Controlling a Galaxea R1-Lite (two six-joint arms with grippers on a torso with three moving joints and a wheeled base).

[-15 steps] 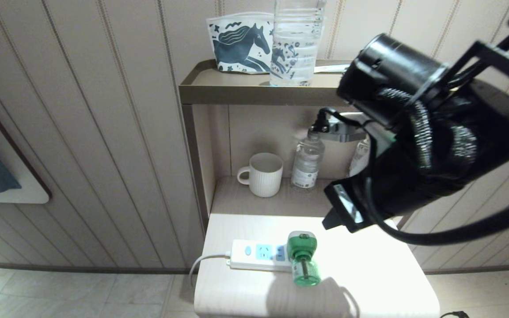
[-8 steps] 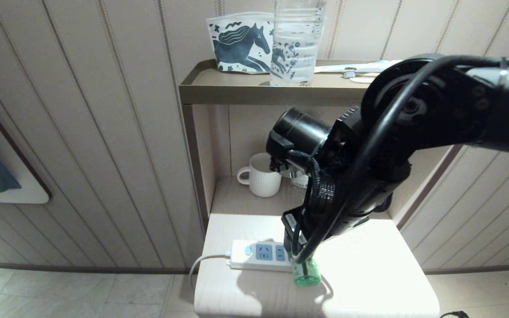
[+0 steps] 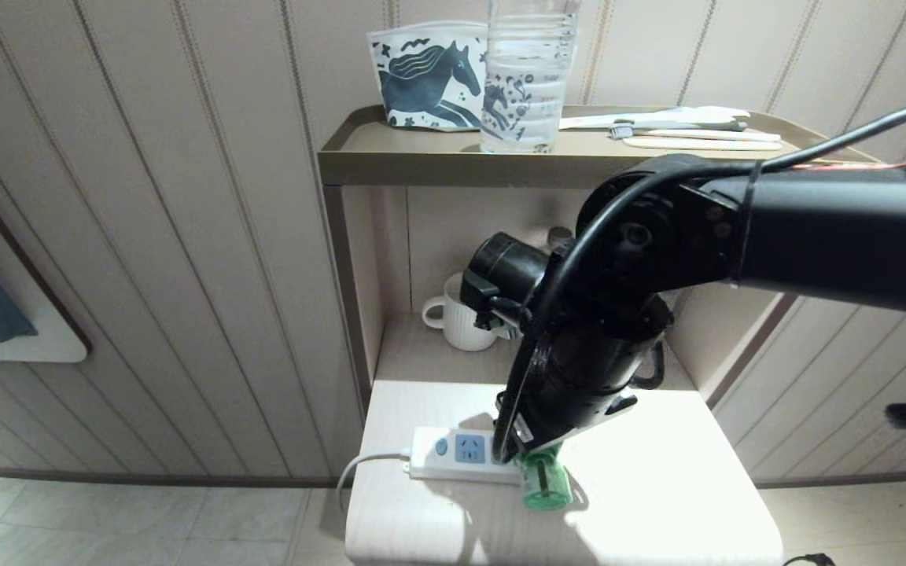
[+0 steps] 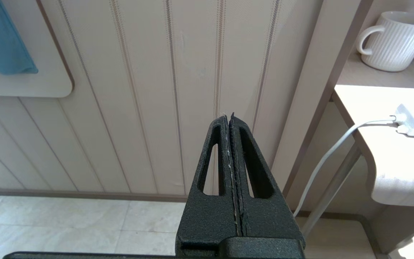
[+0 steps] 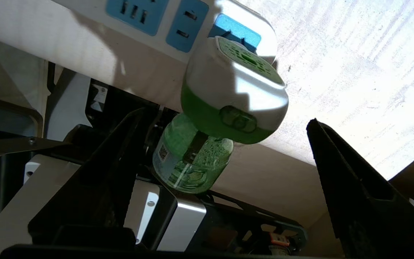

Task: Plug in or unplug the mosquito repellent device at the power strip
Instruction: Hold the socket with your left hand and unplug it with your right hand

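My fingers are above the device's white head [image 5: 235, 92] and would miss it if I closed now, so I should first lower my right gripper.
The mosquito repellent device [image 5: 235, 97] has its white-and-green head plugged into the end socket of the white power strip [image 5: 149, 18]. Its green bottle [image 5: 192, 158] hangs past the strip toward the table's front edge. My right gripper [image 5: 227, 116] is open wide, one finger on each side of the device, neither touching it. In the head view my right arm covers the device's head; only the green bottle [image 3: 545, 487] and the strip's left part [image 3: 453, 452] show. My left gripper [image 4: 228, 117] is shut on nothing, parked low to the left of the table.
A white ribbed mug [image 3: 453, 314] stands on the shelf behind the table. The top shelf [image 3: 421, 161] holds a clear water bottle [image 3: 528, 71], a horse-print pouch [image 3: 429, 79] and toothbrushes [image 3: 681, 126]. The strip's white cord [image 4: 336, 151] drops off the table's left edge.
My right arm has swung down and to the left from the upper right. It now stands over the power strip and hides the device's head.
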